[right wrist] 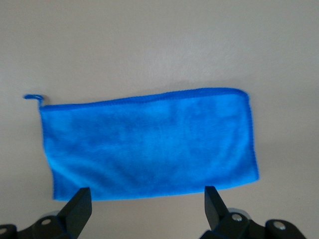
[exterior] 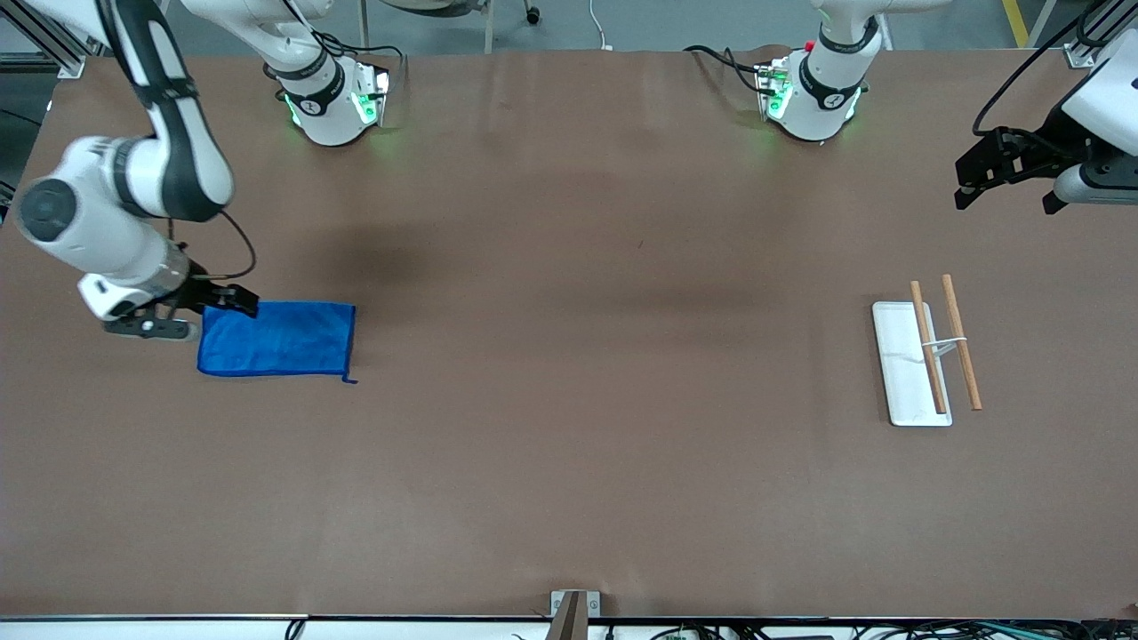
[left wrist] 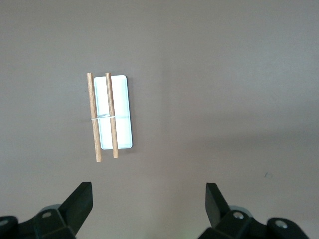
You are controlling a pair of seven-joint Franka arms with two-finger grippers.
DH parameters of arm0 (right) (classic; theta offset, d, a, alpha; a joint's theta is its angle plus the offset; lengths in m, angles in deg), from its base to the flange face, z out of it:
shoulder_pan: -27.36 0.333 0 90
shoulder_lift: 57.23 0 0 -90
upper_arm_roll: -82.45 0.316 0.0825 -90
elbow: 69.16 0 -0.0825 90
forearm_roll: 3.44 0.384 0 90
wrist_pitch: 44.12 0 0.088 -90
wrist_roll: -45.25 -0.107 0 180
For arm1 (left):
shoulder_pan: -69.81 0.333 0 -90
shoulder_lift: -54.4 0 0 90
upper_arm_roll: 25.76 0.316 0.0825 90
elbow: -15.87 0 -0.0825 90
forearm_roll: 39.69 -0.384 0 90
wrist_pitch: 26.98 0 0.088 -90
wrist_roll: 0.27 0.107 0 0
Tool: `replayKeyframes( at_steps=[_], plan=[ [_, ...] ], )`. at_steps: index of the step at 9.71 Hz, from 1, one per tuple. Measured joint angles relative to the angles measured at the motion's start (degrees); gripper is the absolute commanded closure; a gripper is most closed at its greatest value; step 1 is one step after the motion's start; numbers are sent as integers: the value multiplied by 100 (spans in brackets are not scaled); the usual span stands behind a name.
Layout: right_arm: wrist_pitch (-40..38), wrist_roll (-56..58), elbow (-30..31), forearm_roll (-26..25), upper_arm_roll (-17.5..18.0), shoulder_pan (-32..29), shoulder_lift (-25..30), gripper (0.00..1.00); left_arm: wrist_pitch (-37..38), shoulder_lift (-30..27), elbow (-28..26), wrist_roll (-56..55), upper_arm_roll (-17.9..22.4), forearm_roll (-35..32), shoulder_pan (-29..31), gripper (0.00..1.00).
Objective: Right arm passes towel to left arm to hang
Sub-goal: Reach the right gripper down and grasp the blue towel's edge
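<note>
I should next grab the towel (exterior: 280,340) with my right gripper by its long hem opposite the small tag, to pass it over for hanging.
The blue towel (exterior: 280,340) lies flat on the brown table toward the right arm's end, with its small tag (exterior: 349,380) at one corner. It lies in the middle of the right wrist view (right wrist: 149,144), with bare table all around. My right gripper (exterior: 203,313) is open and empty, low at the towel's edge on the end toward the right arm; in its wrist view (right wrist: 147,204) the fingertips (right wrist: 79,201) stand just off the hem. My left gripper (exterior: 1009,191) is open and empty, high over the left arm's end of the table, and also shows in its wrist view (left wrist: 148,199).
A white tray (exterior: 900,373) with two wooden rods (exterior: 927,347) running lengthwise along it, joined by a thin white crosspiece, stands toward the left arm's end; it also shows in the left wrist view (left wrist: 122,99). The two arm bases stand along the table's edge farthest from the front camera.
</note>
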Motion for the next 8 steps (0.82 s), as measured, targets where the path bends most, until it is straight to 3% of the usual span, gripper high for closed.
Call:
replayKeyframes(
  at_steps=[2, 5, 6, 8],
  plan=[
    [1095, 210, 320, -4, -5, -5, -646, 2, 13, 4, 13, 0, -2, 0, 0, 0],
    [1518, 470, 356, -4, -14, -45, -1146, 21, 20, 11, 19, 2, -2, 0, 0, 0],
    [1601, 480, 358, -4, -14, -49, -1187, 33, 20, 22, 29, 2, -2, 0, 0, 0],
    [1761, 479, 360, -4, -13, -49, -1306, 87, 20, 45, 57, 2, -2, 0, 0, 0]
  ],
)
